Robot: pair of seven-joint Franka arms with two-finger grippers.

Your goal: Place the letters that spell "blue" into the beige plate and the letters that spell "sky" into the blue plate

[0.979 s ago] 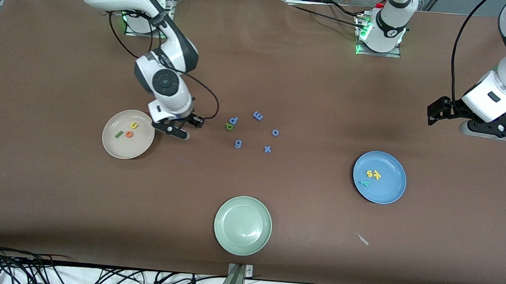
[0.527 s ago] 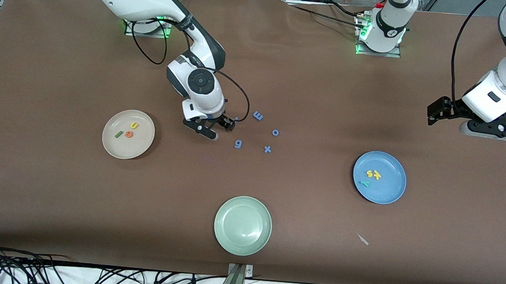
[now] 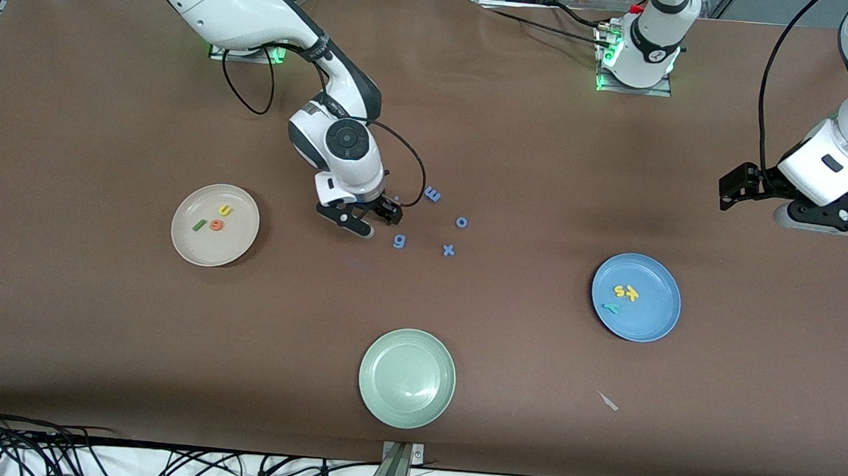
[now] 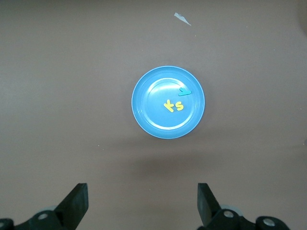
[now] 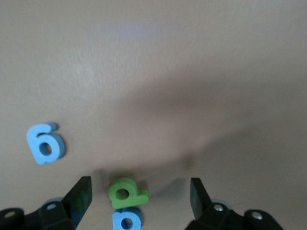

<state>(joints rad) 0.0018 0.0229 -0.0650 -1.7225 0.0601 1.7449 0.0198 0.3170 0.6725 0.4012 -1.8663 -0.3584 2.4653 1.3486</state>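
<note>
My right gripper grabs the green "b" by both ends of its stem (image 5: 131,201) next, to complete "blue" in the beige plate.
My right gripper (image 3: 373,219) hangs open over the middle of the table. In the right wrist view the green "b" (image 5: 125,192) lies flat between its fingers (image 5: 79,196), touching neither, with a blue "p" (image 5: 127,220) against it. From the front both letters are hidden under the gripper. The beige plate (image 3: 230,247) holds the yellow "u" (image 3: 224,211), dark green "l" (image 3: 199,225) and orange "e" (image 3: 216,224). The blue plate (image 3: 651,319) holds "s" (image 3: 619,291), "k" (image 3: 632,293) and teal "y" (image 3: 612,307). My left gripper (image 3: 729,189) waits open and empty, high at its end of the table, looking down on that plate (image 4: 153,108).
Blue letters "m" (image 3: 432,194), "o" (image 3: 462,222), "g" (image 3: 399,241) and "x" (image 3: 449,250) lie close to the right gripper. A pale green plate (image 3: 406,378) stands nearer the front camera. A small white scrap (image 3: 608,401) lies near the blue plate.
The right gripper has travelled from beside the beige plate to the cluster of letters, now covering the green "b" and blue "p". Its fingers have spread wider. The left arm has barely shifted.
</note>
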